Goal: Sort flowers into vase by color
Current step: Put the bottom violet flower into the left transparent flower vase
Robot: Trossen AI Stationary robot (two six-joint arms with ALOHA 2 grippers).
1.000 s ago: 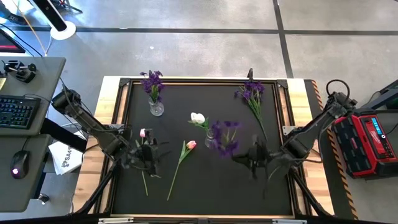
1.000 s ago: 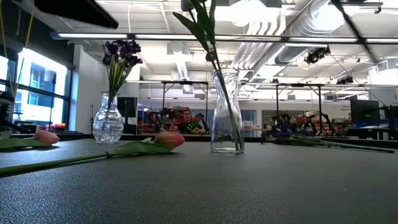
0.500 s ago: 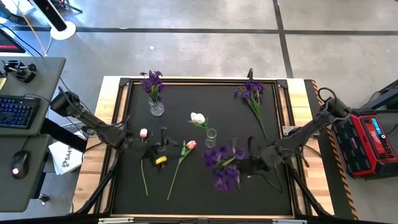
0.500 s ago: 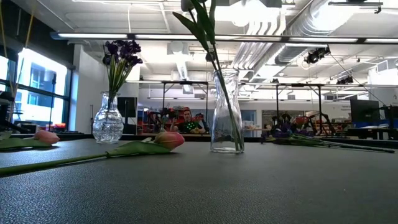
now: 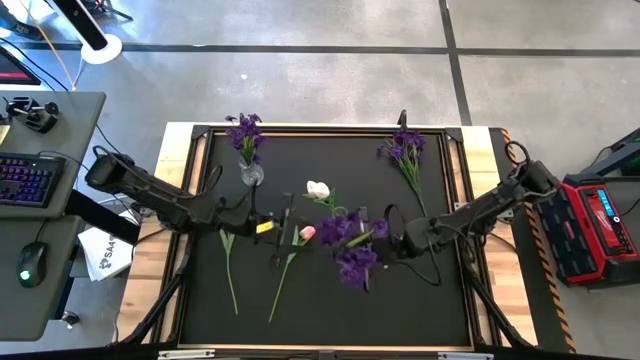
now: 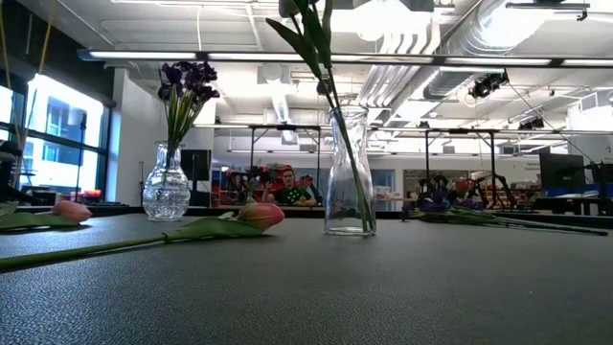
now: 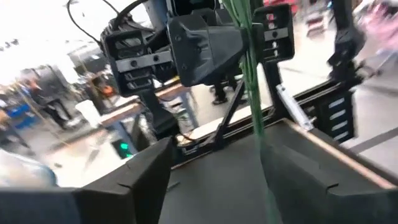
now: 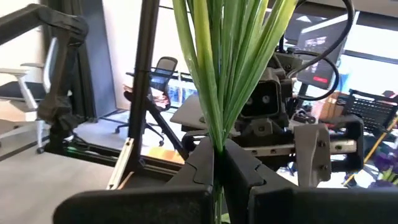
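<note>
Next, my left gripper grabs the purple flowers by their green stems, to sort the purple flowers (image 5: 345, 245) into the round vase (image 5: 252, 174).
My right gripper (image 5: 385, 243) is shut on a bunch of purple flowers (image 5: 345, 245) and holds it above the table's middle. Its green stems (image 8: 217, 68) rise from the fingers. My left gripper (image 5: 285, 228) is open and faces it. The bunch's green stems show between its fingers (image 7: 127, 186). A clear vase (image 6: 349, 172) with a white tulip (image 5: 318, 188) stands between the two grippers. A round vase (image 5: 251, 172) at the far left holds purple flowers. A pink tulip (image 5: 306, 233) lies on the mat. My right gripper pinches the bunch's green stems (image 8: 216, 140) together between its two shut fingers, well below the blooms. The fingers come level from the table's right and lie across the stems. The bunch is lifted clear of the table and stands roughly upright, blooms up.
More purple flowers (image 5: 408, 155) lie at the far right of the black mat. A second tulip's stem (image 5: 229, 275) lies at the near left, its pink head (image 6: 72, 210) on the mat. A raised frame (image 5: 325, 129) borders the mat.
My right gripper has kept the purple bunch near the table's middle, close to the clear vase. My left gripper has gone toward the table's right and a little toward the far edge, so that the two grippers now face each other closely. The tulips on the mat have stayed put.
</note>
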